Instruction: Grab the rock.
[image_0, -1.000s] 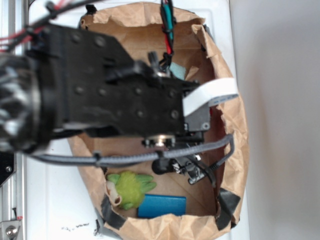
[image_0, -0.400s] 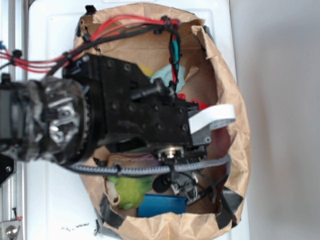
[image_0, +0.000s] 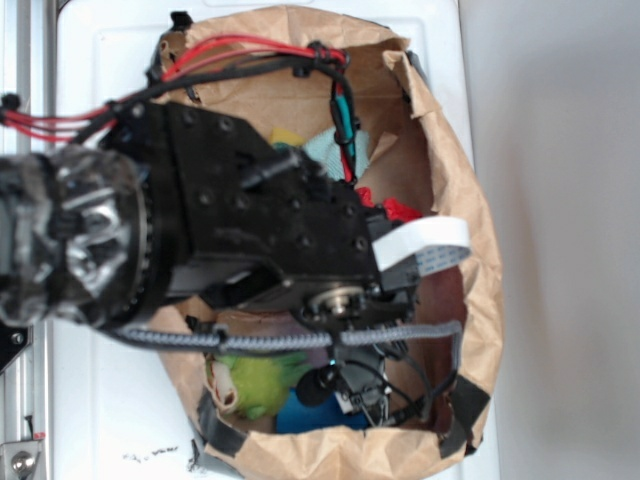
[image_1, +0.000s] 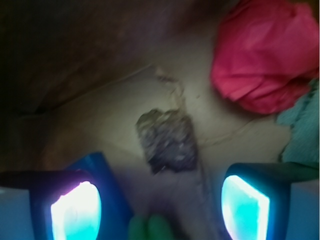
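Note:
My gripper should move about 4 cm down and about 3 cm across, toward the rock, next, before it closes. The rock (image_1: 167, 140) lies ahead of my fingers with brown paper between them, so closing now would miss.
The rock (image_1: 167, 140), a small dark mottled lump, lies on the brown paper floor of the bag in the wrist view. My gripper (image_1: 160, 207) is open, its two glowing pads (image_1: 75, 212) wide apart, and the rock sits just ahead of the gap, between the finger lines. Nothing is held. In the exterior view the black arm (image_0: 260, 225) reaches down into the paper bag (image_0: 470, 200) and hides the rock; the gripper itself shows only as dark parts low in the bag.
A bright red cloth wad (image_1: 265, 55) lies ahead to the right, with teal cloth (image_1: 305, 125) beside it. A fuzzy green toy (image_0: 255, 385) and a blue block (image_0: 300, 415) sit at the bag's near end. The bag walls rise all around.
The arm has moved toward the bag's near end and lower into it; it now covers more of the green toy and the blue block, and the red cloth has come into sight.

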